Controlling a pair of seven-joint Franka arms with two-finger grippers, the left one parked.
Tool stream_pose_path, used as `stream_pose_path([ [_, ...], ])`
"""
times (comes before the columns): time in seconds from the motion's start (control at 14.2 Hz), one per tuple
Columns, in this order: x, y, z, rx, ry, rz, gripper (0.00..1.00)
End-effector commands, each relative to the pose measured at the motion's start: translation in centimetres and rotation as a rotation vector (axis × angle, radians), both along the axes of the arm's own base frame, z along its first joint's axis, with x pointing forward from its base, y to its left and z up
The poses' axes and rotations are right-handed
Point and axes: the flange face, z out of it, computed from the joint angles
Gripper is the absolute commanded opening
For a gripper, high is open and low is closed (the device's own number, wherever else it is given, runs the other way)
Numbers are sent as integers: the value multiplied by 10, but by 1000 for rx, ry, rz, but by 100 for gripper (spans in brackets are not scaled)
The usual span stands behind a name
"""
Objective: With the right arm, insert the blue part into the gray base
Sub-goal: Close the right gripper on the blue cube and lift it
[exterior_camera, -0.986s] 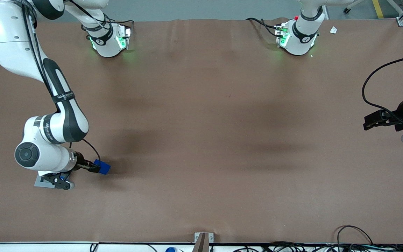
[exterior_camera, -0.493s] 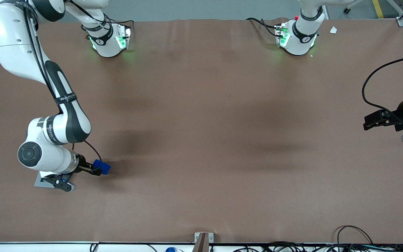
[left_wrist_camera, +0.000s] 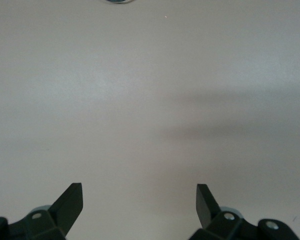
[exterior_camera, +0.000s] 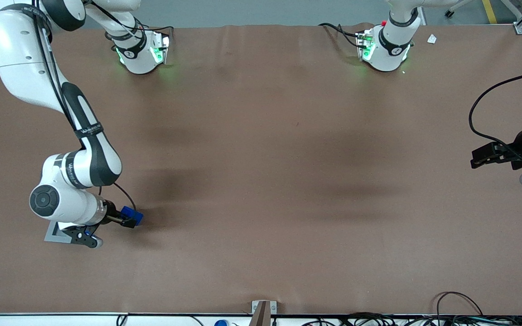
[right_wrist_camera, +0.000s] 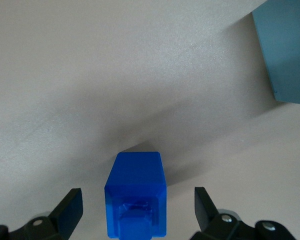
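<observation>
The blue part has to fit into the gray base, so my right gripper next needs to take hold of the blue part by its knobbed end (right_wrist_camera: 135, 216).
The blue part (exterior_camera: 133, 216) lies on the brown table near the working arm's end. My right gripper (exterior_camera: 127, 221) is low over it and open. In the right wrist view the blue part (right_wrist_camera: 136, 195) sits between the two black fingertips (right_wrist_camera: 71, 205), with a gap on each side. The gray base (exterior_camera: 54, 233) stands on the table close by, a little nearer the front camera and mostly hidden under my wrist. One corner of it shows in the right wrist view (right_wrist_camera: 285, 55).
The two arm bases (exterior_camera: 141, 52) stand at the table's edge farthest from the front camera. The parked arm's gripper (exterior_camera: 492, 155) and its looping black cables sit at its end of the table. A small bracket (exterior_camera: 263, 308) sits at the near edge.
My wrist has shifted a little toward the blue part and the forearm has moved with it. The blue part and the gray base have stayed where they were.
</observation>
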Motion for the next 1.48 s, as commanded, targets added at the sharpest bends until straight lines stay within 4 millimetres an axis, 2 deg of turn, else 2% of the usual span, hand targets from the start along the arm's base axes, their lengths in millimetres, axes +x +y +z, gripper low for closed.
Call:
stream_pose_path([
  [0.0,-5,5,-8,22,2,-21,94],
  [0.28,-9,6,-14,25,16,-22,86],
  [0.56,-11,8,-15,24,24,-19,61],
  [0.92,-11,9,-12,26,23,-12,5],
  [1.06,-8,7,-6,25,11,-13,1],
  [1.2,0,1,26,23,-8,14,1],
  [1.34,4,-9,56,20,50,137,0],
  [1.41,5,-22,65,27,73,196,0],
])
